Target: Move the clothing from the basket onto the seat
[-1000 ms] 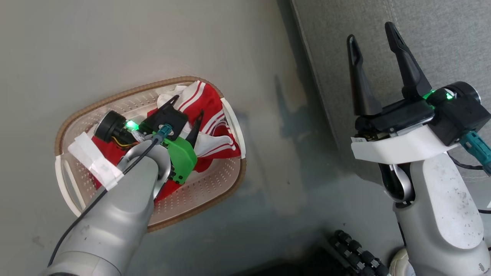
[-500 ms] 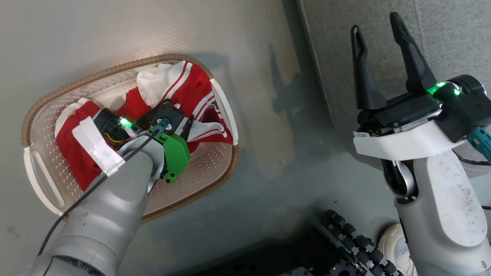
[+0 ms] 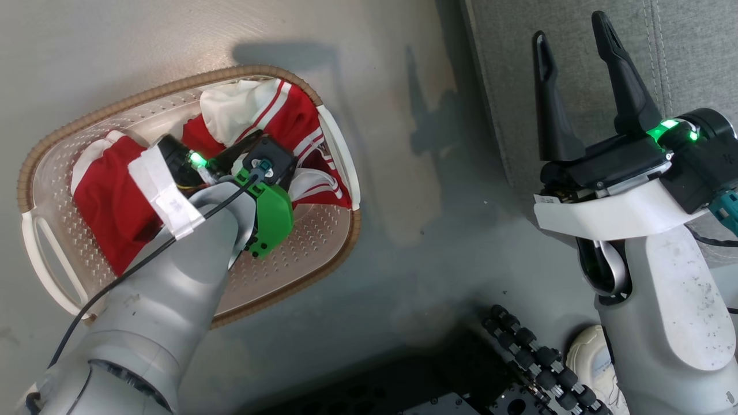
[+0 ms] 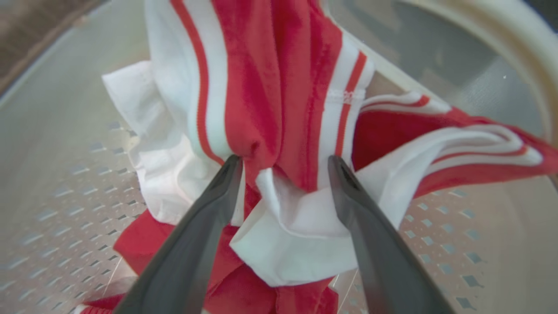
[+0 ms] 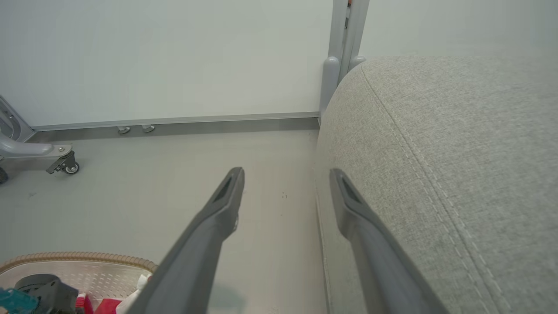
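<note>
The red garment is lying slack across the basket, so my left gripper should next pinch the garment by its raised fold (image 4: 267,151), which bunches up between my fingers.
The basket (image 3: 311,236), cream and perforated with a brown rim, stands on the grey floor at the left of the head view. The clothing lies in it: one red garment with white stripes (image 3: 288,118) bunched at the far end, another red one (image 3: 109,196) on the left. My left arm reaches down into the basket. In the left wrist view my left gripper (image 4: 284,165) is open, its fingertips just above the clothing (image 4: 279,87) on either side of a red-and-white fold. My right gripper (image 3: 569,26) hangs open and empty over the edge of the light-grey seat (image 3: 680,52).
My wheeled base (image 3: 536,369) with black rollers and a white rounded object (image 3: 588,357) sit at the lower right. The right wrist view shows the seat (image 5: 436,152), a wall, a grey post (image 5: 344,56) and a caster frame (image 5: 63,163). Bare floor separates basket and seat.
The camera has shifted, so the basket sits further left in the picture. My left gripper has sunk lower toward the clothing, its fingers still in plain view above the folds. The right gripper stays open.
</note>
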